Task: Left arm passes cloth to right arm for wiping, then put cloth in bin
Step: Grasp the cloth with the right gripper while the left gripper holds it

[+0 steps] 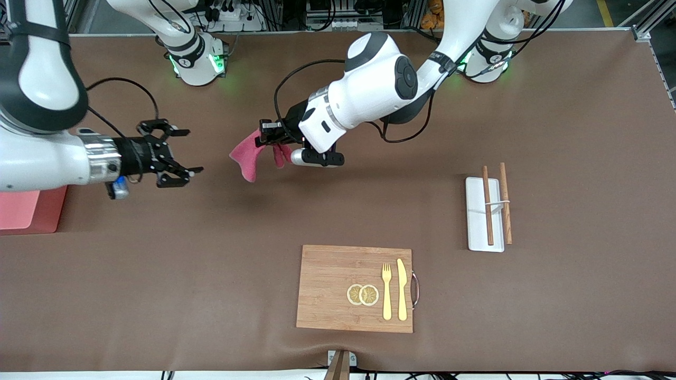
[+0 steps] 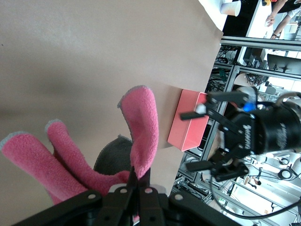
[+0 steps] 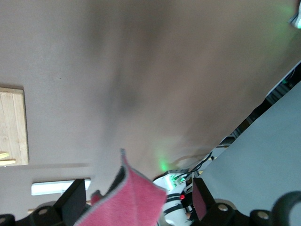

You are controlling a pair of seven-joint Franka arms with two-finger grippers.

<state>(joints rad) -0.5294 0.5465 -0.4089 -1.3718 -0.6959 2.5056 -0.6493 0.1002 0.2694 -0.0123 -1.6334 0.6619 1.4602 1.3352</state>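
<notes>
The cloth's edge is held shut in my left gripper's fingers, and its loose end (image 1: 245, 154) (image 3: 133, 197) sticks out past them. My right gripper needs to pinch the cloth there next.
The crimson-magenta cloth (image 1: 247, 158) hangs in the air over the table's middle, pinched in my left gripper (image 1: 262, 138), which is shut on its edge. In the left wrist view the cloth (image 2: 143, 127) rises from the closed fingertips of the left gripper (image 2: 136, 176). My right gripper (image 1: 191, 151) is open and empty, level with the cloth and a short gap away, facing it. In the right wrist view the cloth (image 3: 129, 200) shows between the spread fingers (image 3: 75, 197), apart from them. The salmon-pink bin (image 1: 26, 211) stands at the right arm's end of the table and also shows in the left wrist view (image 2: 188, 120).
A wooden board (image 1: 327, 287) with a fork, a knife and lemon slices lies near the front camera. A white tray (image 1: 475, 221) with wooden sticks lies toward the left arm's end.
</notes>
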